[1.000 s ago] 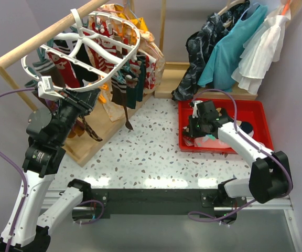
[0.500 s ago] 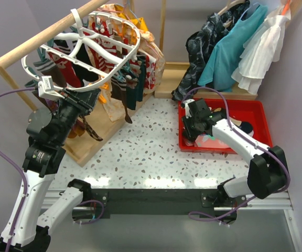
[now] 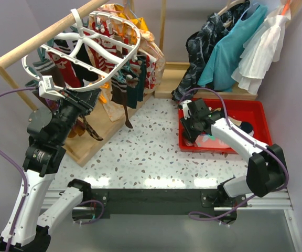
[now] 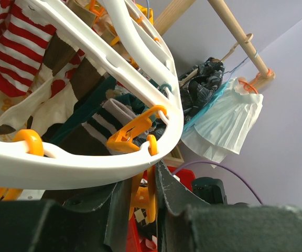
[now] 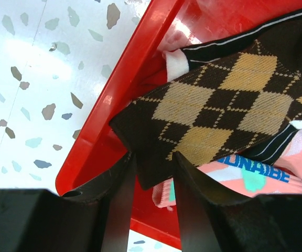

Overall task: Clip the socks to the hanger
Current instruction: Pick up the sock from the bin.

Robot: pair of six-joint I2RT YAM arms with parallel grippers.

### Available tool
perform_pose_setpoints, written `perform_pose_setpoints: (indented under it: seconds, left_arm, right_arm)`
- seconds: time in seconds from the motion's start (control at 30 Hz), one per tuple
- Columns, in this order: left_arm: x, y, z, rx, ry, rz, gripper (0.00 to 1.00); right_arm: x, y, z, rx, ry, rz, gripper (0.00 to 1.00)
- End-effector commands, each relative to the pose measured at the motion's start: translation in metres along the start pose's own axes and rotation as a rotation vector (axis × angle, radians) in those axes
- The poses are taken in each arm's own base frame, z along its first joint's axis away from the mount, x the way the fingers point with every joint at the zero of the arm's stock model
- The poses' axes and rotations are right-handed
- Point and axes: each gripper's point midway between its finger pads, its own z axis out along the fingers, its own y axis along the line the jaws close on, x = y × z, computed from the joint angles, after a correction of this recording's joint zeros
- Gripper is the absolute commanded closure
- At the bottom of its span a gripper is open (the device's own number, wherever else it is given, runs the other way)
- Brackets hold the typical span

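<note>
I'll next grab one corner of the argyle sock's cuff with my right gripper, leaving the cuff's other corner free to enter the orange clip.
The white oval hanger (image 3: 135, 46) hangs from the wooden rail with several socks (image 3: 62, 68) clipped under it, among them a red-white striped one (image 4: 9, 52). My left gripper (image 3: 85, 100) reaches up under the hanger's rim (image 4: 88, 168) and is shut (image 4: 143, 181) on an orange clip (image 4: 147, 199). My right gripper (image 3: 189, 128) is low in the red tray (image 3: 245, 107), over its left end. Its fingers stand open (image 5: 153, 157) either side of the cuff corner of a brown-black argyle sock (image 5: 219, 100), which lies on other socks, one of them pink (image 5: 256, 178).
The wooden rail (image 3: 46, 34) slants across the back left, its wooden foot (image 3: 83, 152) on the speckled table. Floral cloth pieces (image 3: 151, 58) hang behind the hanger. A dark garment (image 3: 203, 42), a teal dress (image 3: 235, 47) and a white dress (image 3: 263, 47) hang above the tray.
My right gripper has shifted left toward the tray's left end and its jaws have widened around the argyle sock's cuff. The left arm and the hanger have stayed put.
</note>
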Motion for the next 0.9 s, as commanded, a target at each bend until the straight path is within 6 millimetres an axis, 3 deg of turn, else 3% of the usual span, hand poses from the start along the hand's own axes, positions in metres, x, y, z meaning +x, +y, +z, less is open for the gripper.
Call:
perform_pose_setpoints:
  seconds: [0.0, 0.53, 0.6, 0.63, 0.73, 0.87]
  left_arm:
    - [-0.006, -0.01, 0.003, 0.048, -0.017, 0.02, 0.87]
    - [-0.007, -0.009, 0.002, 0.043, -0.021, 0.024, 0.87]
    - [-0.007, -0.01, 0.001, 0.045, -0.021, 0.028, 0.87]
    - [-0.007, -0.01, 0.001, 0.044, -0.02, 0.028, 0.87]
    - [-0.008, -0.01, 0.0, 0.047, -0.023, 0.029, 0.87]
    - [-0.008, -0.011, 0.001, 0.051, -0.021, 0.034, 0.87]
  right_arm:
    - [-0.005, -0.001, 0.003, 0.004, -0.001, -0.031, 0.64]
    - [0.0, -0.014, 0.02, 0.089, 0.01, -0.022, 0.79]
    - [0.001, -0.015, 0.021, 0.094, 0.017, -0.02, 0.96]
    - [-0.001, -0.015, 0.019, 0.094, 0.009, -0.011, 1.0]
    - [-0.012, -0.011, 0.007, 0.074, -0.041, 0.016, 1.0]
    - [-0.045, -0.009, -0.032, 0.062, -0.17, 0.089, 1.0]
